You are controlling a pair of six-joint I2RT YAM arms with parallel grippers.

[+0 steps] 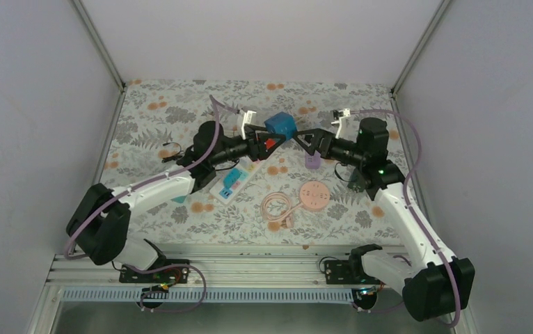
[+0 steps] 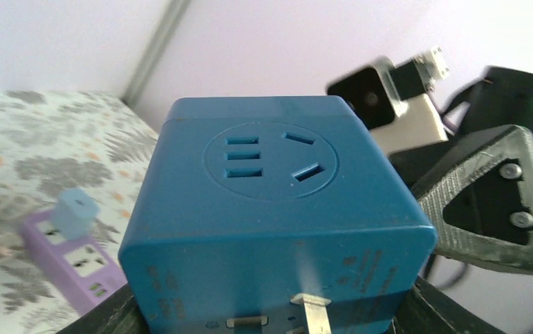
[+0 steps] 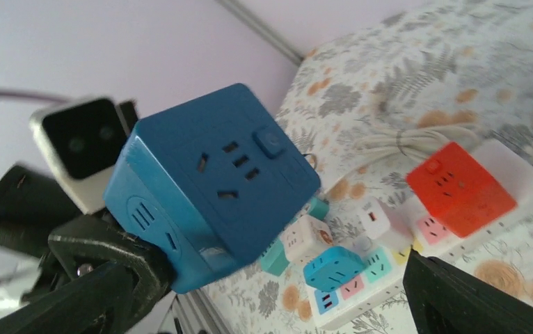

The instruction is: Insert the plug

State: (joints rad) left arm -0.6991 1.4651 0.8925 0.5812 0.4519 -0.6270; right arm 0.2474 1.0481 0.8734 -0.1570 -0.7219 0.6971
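Note:
I need to insert the plug with its metal prongs facing outward, so my right gripper will next grab the plug by the end opposite its metal prongs.
The plug [image 1: 280,125] is a dark blue cube adapter held in the air over the middle of the table. My left gripper [image 1: 267,136] is shut on it: in the left wrist view the plug [image 2: 277,209] fills the frame, its metal prongs [image 2: 312,309] point back at the camera, and dark fingers flank its lower corners. My right gripper [image 1: 304,141] faces it from the right and stands open. In the right wrist view the plug [image 3: 208,181] sits toward the left finger [image 3: 104,285], far from the right one [image 3: 479,299].
Below the plug lies a white power strip [image 3: 458,236] carrying a red cube [image 3: 460,188], a light blue cube [image 3: 333,268] and one white adapter. A purple strip [image 2: 76,264] lies under the right gripper. A pink round socket [image 1: 314,196] with a coiled cable [image 1: 277,207] lies nearer the front.

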